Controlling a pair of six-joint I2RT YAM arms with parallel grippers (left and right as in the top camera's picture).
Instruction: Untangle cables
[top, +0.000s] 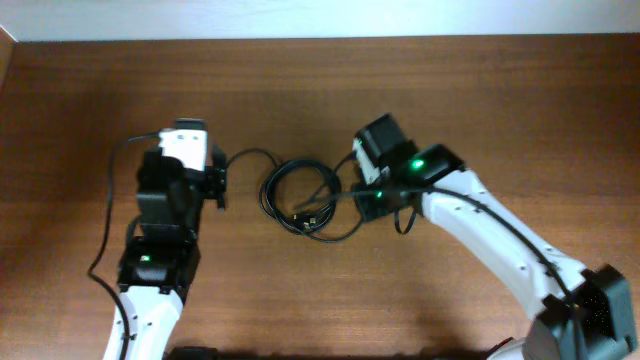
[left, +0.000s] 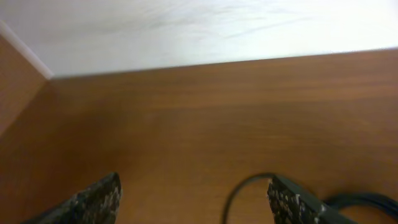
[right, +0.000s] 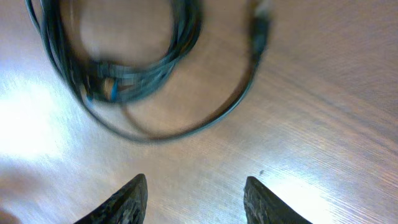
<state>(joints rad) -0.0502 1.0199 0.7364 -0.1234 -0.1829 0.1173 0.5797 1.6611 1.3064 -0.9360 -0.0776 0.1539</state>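
Note:
My right gripper should grab the coil's bundled cable parts on its side next, so the coil can be picked up and passed to my left gripper.
The cables (top: 268, 195) lie as a black coiled bundle on the wooden table between my two arms. One strand (top: 250, 155) runs from the coil toward my left gripper (top: 219, 182). In the left wrist view that strand (left: 239, 186) curves up beside the right finger; the left gripper (left: 193, 183) is open and holds nothing. My right gripper (top: 357, 196) is at the coil's right edge. In the right wrist view the coil (right: 134, 84) and a plug end (right: 260, 28) lie ahead of the open, empty right gripper (right: 196, 186).
The table (top: 480, 90) is brown wood with a white wall along its far edge (left: 186, 31). A black wire (top: 105, 220) runs from the top of the left gripper down along the left arm. A wooden side panel (left: 18, 81) stands at the far left.

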